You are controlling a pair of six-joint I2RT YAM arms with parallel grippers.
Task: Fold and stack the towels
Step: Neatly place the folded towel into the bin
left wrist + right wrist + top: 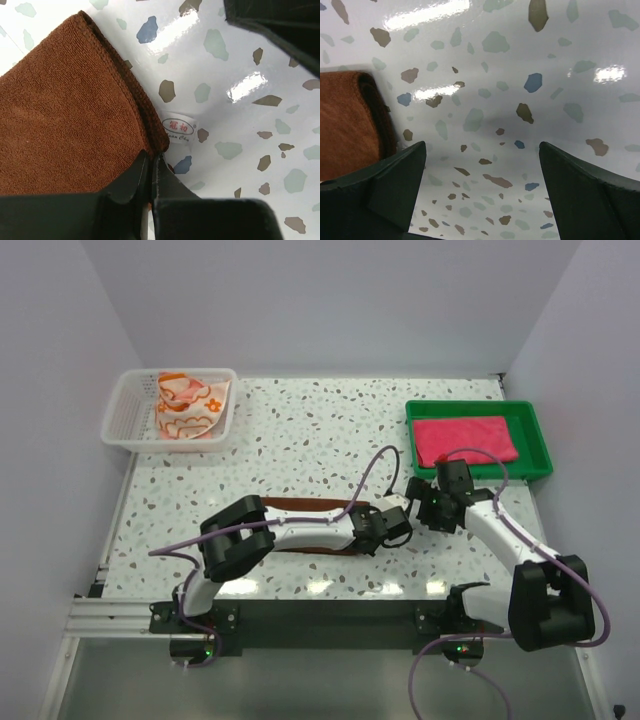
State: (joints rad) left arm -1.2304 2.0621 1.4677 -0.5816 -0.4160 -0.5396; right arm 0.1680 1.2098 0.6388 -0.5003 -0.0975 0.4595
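My right gripper grabs the brown towel's folded end edge next, all layers together, to stack the brown towel flat on the pink towel.
A dark brown towel lies flat at the table's near middle, mostly hidden under my left arm. My left gripper sits at its right end. In the left wrist view the gripper is shut on the corner of the brown towel, next to its white label. My right gripper is open and empty just right of that towel. In the right wrist view it hovers over bare table, with the towel's folded edge at left. A hot pink towel lies folded in the green tray.
A white mesh basket at the back left holds a crumpled orange flower-pattern towel. The green tray stands at the back right. A dark part of the right arm shows at the top right of the left wrist view.
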